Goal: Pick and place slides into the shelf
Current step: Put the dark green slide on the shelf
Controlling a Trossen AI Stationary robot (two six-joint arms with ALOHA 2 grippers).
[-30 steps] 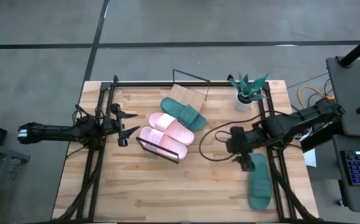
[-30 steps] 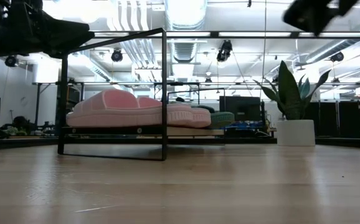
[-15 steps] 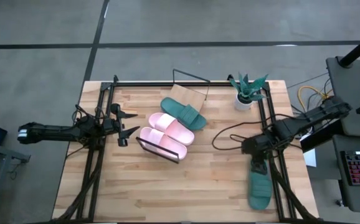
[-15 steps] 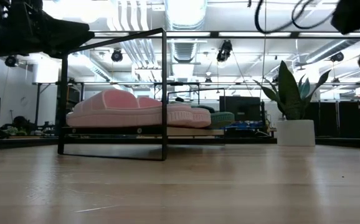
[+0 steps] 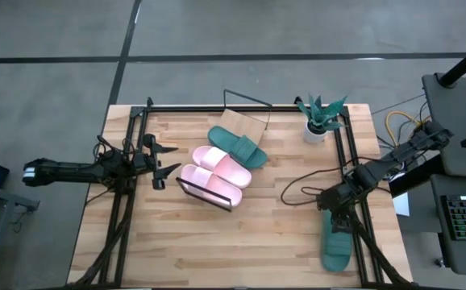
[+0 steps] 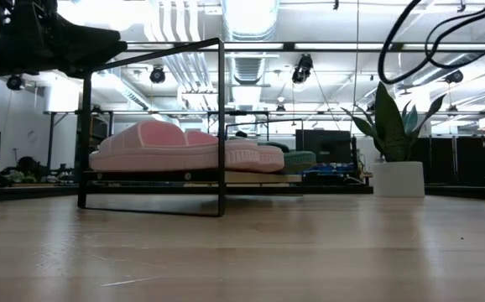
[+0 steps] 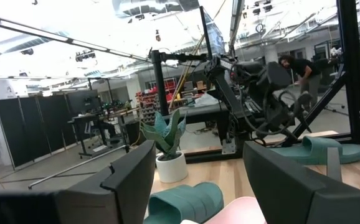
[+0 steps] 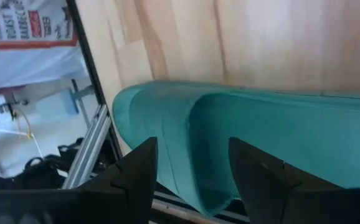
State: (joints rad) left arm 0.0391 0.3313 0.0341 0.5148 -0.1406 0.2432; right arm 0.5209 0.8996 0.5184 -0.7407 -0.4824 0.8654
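Observation:
The teal slide needs to go into the shelf next. My right gripper should grab it by its strap (image 8: pixel 164 134).
Two pale pink slides (image 5: pixel 215 174) and one teal slide (image 5: pixel 238 147) lie on the shelf (image 5: pixel 249 124), a light-wood board in a black wire frame at the table's middle. They also show in the low view (image 6: pixel 175 148). The second teal slide (image 5: pixel 336 238) lies sole-down on the table near the right edge. My right gripper (image 5: pixel 338 214) is open just above that slide's far end. In the right wrist view its gripper (image 8: pixel 192 180) has the open edge of the teal strap (image 8: pixel 255 143) between its fingers, and no touch shows. My left gripper (image 5: pixel 165 159) waits open, left of the shelf.
A potted plant (image 5: pixel 318 119) in a white pot stands at the far right of the table. Black frame rails (image 5: pixel 354 201) run along both table sides, one right beside the teal slide. A cable loop (image 5: pixel 301 192) trails from my right arm. Bare wood lies at the near middle.
My right gripper has gone toward the table's right and near edges and down, from beside the shelf to over the teal slide at the right edge. Its cable has trailed after it. The slides and my left arm have kept still.

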